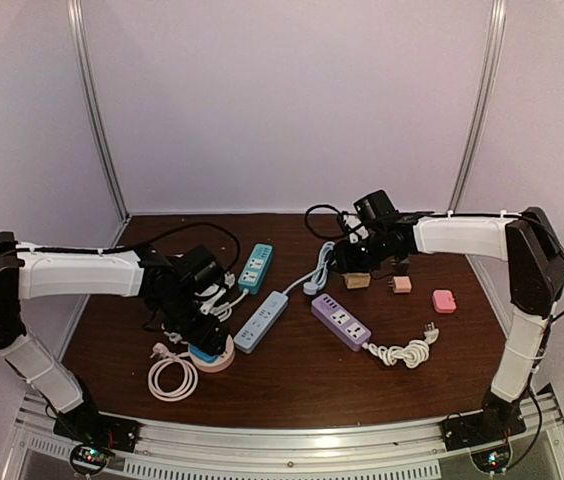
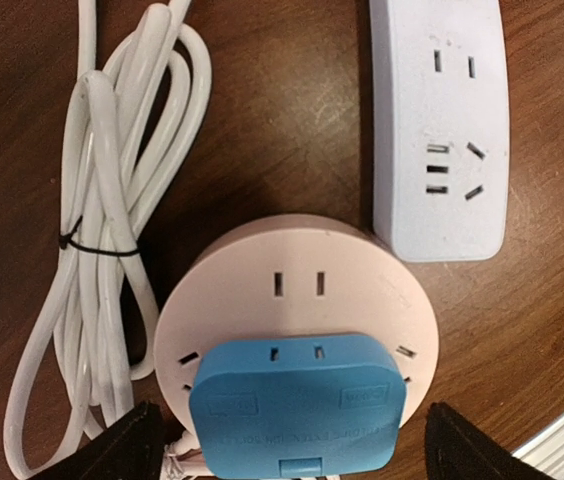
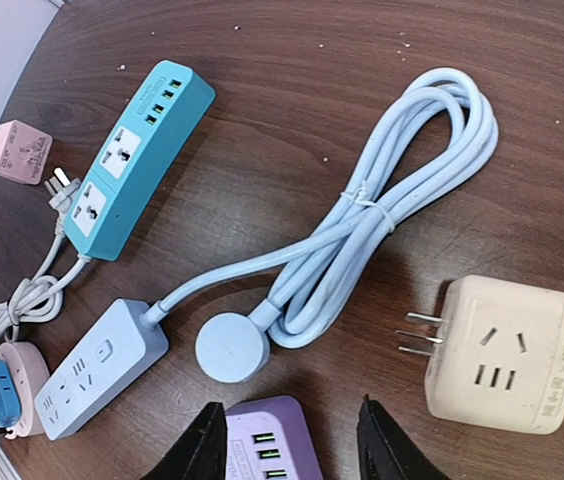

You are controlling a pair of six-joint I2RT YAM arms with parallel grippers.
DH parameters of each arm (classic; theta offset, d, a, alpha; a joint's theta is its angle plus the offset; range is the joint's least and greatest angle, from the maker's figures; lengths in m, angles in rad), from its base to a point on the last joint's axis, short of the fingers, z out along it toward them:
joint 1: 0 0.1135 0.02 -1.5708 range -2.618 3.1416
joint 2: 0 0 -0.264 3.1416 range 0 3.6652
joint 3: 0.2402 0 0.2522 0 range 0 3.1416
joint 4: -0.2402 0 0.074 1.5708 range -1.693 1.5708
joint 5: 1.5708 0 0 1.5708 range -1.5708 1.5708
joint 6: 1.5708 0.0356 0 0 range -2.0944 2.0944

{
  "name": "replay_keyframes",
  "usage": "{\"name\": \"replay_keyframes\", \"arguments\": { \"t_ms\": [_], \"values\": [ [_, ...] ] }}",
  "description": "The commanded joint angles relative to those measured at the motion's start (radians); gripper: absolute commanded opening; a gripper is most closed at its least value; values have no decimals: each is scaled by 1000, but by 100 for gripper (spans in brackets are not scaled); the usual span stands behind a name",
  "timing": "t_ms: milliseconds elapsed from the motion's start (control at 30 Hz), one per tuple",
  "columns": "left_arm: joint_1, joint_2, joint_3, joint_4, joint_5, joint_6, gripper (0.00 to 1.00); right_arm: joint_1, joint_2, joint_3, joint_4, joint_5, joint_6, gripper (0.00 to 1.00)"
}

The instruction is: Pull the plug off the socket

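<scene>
I should close my left gripper on the plug now. The blue plug [image 1: 205,352] [image 2: 297,400] is midway between its fingers, so they would hold it.
A blue plug [image 2: 297,400] sits plugged into the top of a round pink socket [image 2: 292,290] on the brown table. My left gripper [image 2: 297,445] is open right above it, one dark finger [image 2: 122,445] on each side of the plug, both apart from it. In the top view the left gripper [image 1: 202,335] hovers over the blue plug [image 1: 205,352] and the pink socket [image 1: 220,362] at the front left. My right gripper [image 3: 292,450] is open and empty above the end of a purple power strip [image 3: 272,440], far from the socket [image 3: 2,395].
A light blue power strip [image 2: 440,120] lies just beyond the socket, and a tied white cord [image 2: 102,250] lies to its left. A teal strip [image 3: 137,160], a coiled light blue cord [image 3: 382,220], a beige cube adapter [image 3: 507,355] and a small pink adapter [image 3: 17,152] lie around the right gripper.
</scene>
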Motion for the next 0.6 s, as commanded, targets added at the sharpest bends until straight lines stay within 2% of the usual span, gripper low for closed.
{"name": "replay_keyframes", "arguments": {
  "t_ms": [0, 267, 567],
  "values": [
    [-2, 12, 30, -34, -30, 43, 92, 32, -32, -32, 55, -19, 31, 46],
    [-2, 31, 30, -33, -5, 54, 84, 71, -25, -44, 68, -30, 46, 46],
    [-2, 64, 44, -32, -17, 60, 83, 112, -9, -44, 74, -31, 52, 46]
  ]
}}
